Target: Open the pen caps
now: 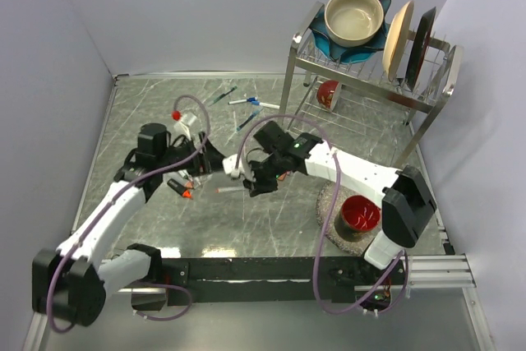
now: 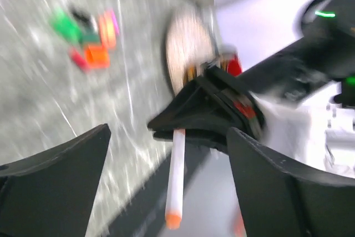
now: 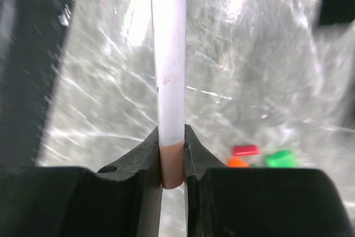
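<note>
I will grab the white marker [image 2: 177, 176] by its free orange end [image 2: 173, 217] with my left gripper. The right gripper's end then stays clear for opening the cap.
My right gripper [image 3: 172, 156] is shut on the pinkish-orange end of a white marker [image 3: 169, 54], whose barrel runs straight out from the jaws. In the left wrist view that marker [image 2: 177, 176] hangs from the right gripper's black fingers with an orange end free. It lies between the wide-open fingers of my left gripper [image 2: 169, 154], touching neither. Loose pen caps [image 2: 91, 34] in green, orange, red and pink lie in a small pile on the table. The top view shows both grippers, left [image 1: 212, 166] and right [image 1: 248, 185], close together at mid-table, with caps [image 1: 186, 191] just right of the right one's fingers.
Several more markers [image 1: 243, 104] lie at the back of the marble table. A dish rack [image 1: 370, 80] with a bowl and plates stands at the back right. A red bowl [image 1: 360, 213] sits on a round mat at the front right.
</note>
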You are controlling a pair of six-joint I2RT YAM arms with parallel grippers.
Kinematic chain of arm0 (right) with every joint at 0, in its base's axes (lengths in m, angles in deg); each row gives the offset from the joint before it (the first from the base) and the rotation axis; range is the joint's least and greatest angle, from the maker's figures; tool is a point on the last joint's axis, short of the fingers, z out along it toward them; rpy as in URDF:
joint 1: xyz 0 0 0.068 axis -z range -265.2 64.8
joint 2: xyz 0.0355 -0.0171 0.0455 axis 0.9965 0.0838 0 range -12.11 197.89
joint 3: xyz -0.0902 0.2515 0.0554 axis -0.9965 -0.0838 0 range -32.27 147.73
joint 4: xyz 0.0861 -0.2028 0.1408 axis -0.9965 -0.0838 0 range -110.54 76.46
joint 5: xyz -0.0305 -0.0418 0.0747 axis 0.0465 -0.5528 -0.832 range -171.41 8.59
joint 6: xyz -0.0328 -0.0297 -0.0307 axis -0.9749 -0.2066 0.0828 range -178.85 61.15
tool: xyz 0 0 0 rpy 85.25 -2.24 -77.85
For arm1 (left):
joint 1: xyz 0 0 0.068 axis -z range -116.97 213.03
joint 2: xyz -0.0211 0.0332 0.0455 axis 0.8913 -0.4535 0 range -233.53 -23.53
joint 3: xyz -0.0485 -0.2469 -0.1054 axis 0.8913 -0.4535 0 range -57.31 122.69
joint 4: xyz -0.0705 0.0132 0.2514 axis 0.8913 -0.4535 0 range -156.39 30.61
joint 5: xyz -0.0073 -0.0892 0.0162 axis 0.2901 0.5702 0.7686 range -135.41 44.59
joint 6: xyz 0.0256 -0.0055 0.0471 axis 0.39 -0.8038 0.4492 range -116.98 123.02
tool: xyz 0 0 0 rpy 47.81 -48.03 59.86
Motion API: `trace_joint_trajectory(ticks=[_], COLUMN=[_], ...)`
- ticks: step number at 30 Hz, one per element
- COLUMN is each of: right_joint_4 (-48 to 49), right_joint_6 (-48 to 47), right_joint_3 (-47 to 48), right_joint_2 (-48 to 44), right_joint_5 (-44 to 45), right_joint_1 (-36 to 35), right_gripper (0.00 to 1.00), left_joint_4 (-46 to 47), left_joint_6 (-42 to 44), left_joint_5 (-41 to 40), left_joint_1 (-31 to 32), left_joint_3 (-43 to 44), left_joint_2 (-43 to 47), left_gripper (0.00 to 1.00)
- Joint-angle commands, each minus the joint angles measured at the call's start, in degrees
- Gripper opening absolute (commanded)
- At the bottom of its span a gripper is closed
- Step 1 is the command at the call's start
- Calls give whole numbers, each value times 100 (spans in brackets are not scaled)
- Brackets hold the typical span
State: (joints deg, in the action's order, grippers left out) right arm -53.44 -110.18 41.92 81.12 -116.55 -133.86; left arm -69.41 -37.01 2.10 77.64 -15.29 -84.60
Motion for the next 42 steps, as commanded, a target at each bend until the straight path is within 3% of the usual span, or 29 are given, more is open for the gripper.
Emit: trace_joint_trajectory(ticks=[1, 3, 7, 11, 16, 19, 23, 30, 31, 33, 34, 37, 41, 42], right_joint_4=[597, 990, 1774, 2748, 3690, 4007, 4253, 4254, 4236, 4122, 4078, 4034, 3771, 3718], right_joint_6=[1844, 2573, 3760, 5356, 6660, 7240, 7392, 7409, 7357, 7296, 7243, 7190, 6953, 6909], right_joint_3=[-150, -221, -467, -643, -941, -1090, -1100, -1091, -1074, -1030, -1021, -1056, -1004, -942], right_joint_2=[-393, -385, -323, -209, -112, -112, -86, -24, -16, 19, 28, 64, 134, 151], right_joint_5=[-1555, -2012, -2112, -2112, -2103, -2103, -2146, -2199, -2208, -2191, -2217, -2252, -2261, -2252], right_joint_1=[752, 946, 1070, 1087, 1113, 1105, 1105, 1114, 1114, 1113, 1114, 1087, 886, 850], right_gripper=[0, 0, 0, 0, 0, 0, 0, 0, 0, 0, 0, 0, 0, 0], left_joint_4=[957, 1764, 2855, 2989, 2919, 2883, 2822, 2795, 2795, 2481, 2287, 1794, 1530, 1451], left_joint_6=[-801, -1137, -1884, -1912, -1885, -1921, -1912, -1833, -1807, -1728, -1675, -1438, -1832, -1798], left_joint_5=[-1749, -2016, -2132, -2333, -2957, -3308, -3555, -3345, -3336, -3466, -3833, -4389, -4557, -4653], left_joint_1=[-81, -81, -55, 304, 692, 859, 1052, 1167, 1167, 1158, 1149, 694, -1192, -1354], left_joint_3=[-131, -351, -809, -696, -642, -634, -555, -291, -256, -99, -2, 227, 324, 411], left_joint_2=[877, 1132, 1099, 765, 606, 536, 343, -132, -150, -150, -106, 201, 483, 448], left_gripper=[94, 98, 99, 99, 94, 83, 56, 46, 36, 6, 1, 1, 1, 1])
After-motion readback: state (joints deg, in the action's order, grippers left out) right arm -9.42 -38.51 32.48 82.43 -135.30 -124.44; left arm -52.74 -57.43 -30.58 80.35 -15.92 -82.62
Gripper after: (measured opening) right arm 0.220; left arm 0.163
